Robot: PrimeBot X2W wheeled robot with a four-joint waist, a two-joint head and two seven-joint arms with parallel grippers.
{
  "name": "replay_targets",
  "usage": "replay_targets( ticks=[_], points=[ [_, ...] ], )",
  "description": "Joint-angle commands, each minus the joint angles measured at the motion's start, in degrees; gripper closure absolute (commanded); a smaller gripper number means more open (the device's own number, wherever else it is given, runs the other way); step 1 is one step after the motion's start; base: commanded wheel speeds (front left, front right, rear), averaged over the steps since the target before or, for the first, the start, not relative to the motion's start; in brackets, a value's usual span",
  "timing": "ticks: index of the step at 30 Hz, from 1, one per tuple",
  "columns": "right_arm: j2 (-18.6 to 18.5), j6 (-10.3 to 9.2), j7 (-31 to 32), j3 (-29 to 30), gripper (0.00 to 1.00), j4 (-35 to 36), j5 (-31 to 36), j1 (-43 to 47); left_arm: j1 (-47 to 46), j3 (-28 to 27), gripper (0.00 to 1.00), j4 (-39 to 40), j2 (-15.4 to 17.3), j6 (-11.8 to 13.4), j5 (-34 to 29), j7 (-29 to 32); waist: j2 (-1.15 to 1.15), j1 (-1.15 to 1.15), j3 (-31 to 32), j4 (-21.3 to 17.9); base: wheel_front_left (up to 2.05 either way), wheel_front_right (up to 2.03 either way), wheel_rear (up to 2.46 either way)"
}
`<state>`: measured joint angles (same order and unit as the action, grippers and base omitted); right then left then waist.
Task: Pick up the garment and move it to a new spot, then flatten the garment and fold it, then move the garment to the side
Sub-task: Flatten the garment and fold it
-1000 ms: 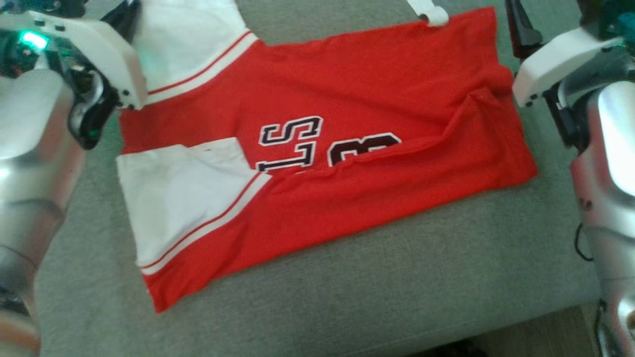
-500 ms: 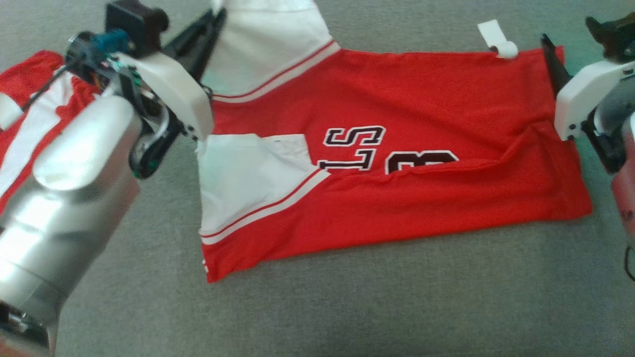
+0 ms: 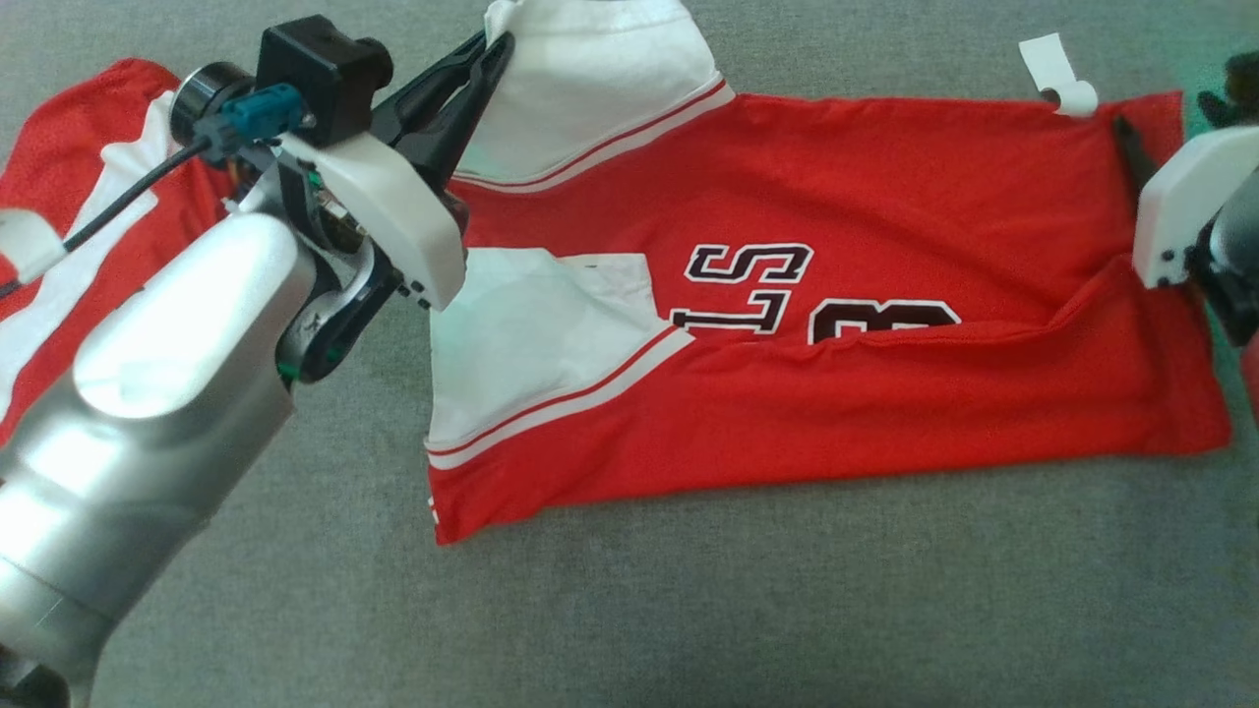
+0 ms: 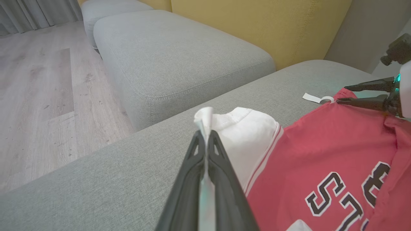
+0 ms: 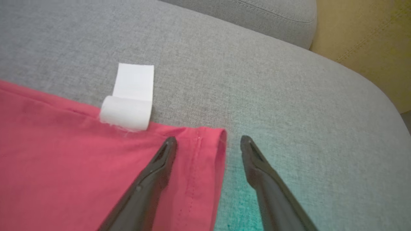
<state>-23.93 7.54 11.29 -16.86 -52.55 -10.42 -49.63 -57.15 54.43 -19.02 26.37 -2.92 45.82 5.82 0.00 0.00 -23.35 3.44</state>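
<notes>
My right gripper needs to fold the red jersey, so it should next take the jersey by its hem corner (image 3: 1166, 108) near the white label (image 3: 1058, 76).
The garment (image 3: 836, 246) is a red jersey with white sleeves and dark lettering, spread on a grey cushion (image 3: 689, 610). Its lower part is folded up over the lettering. My left gripper (image 3: 497, 44) is shut on the edge of the far white sleeve (image 4: 244, 134), which bunches up above the closed fingertips of this gripper (image 4: 205, 136). My right gripper (image 5: 208, 140) stands open at the garment's far right corner, one finger over the red hem (image 5: 205, 166) and the other over bare cushion. That gripper also shows at the head view's right edge (image 3: 1131, 147).
A white label (image 5: 131, 96) sticks out from the garment's far edge. Another red and white cloth (image 3: 59, 197) lies at the far left. Beyond the cushion are a second grey seat (image 4: 179, 54), a yellow backrest (image 4: 273, 22) and wooden floor (image 4: 35, 96).
The head camera has shifted, so the garment appears further right and the other cloth comes into view at left. My left gripper stays shut on the sleeve; the right stays open at the corner.
</notes>
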Motion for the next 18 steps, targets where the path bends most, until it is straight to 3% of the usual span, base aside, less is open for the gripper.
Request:
replay_targets(
  ticks=[1,7,8,9,18],
  points=[
    [-0.22,-0.05,-0.27,-0.23,0.00,0.19,-0.62,-0.78,-1.42,-2.03,1.00,1.96,2.57,0.51,-0.45,0.18,0.00,0.00,-0.25,0.03,0.00,0.00,0.00],
    [1.22,-0.05,-0.93,-0.19,0.00,-2.72,-1.41,-2.23,-1.27,-2.00,1.00,3.17,3.29,1.15,-0.32,0.81,0.00,0.00,-0.98,0.15,0.00,0.00,0.00],
    [1.45,-0.05,-0.81,-0.29,0.33,-3.13,-1.82,-2.46,-1.30,-2.00,1.00,3.14,3.41,1.28,-0.38,0.85,0.00,0.00,-1.03,0.13,0.00,0.00,0.00],
    [1.59,-0.05,-0.78,-0.44,1.00,-3.47,-2.08,-2.73,-1.37,-1.98,1.00,3.05,3.56,1.39,-0.52,0.85,0.00,0.00,-1.07,0.09,0.00,0.00,0.00],
    [1.66,-0.05,-8.14,-1.16,1.00,-2.34,-3.45,-6.95,-2.87,-3.37,1.00,0.32,4.85,3.19,-2.07,-1.82,0.00,0.00,-1.10,-1.31,0.00,0.00,0.00]
  ],
)
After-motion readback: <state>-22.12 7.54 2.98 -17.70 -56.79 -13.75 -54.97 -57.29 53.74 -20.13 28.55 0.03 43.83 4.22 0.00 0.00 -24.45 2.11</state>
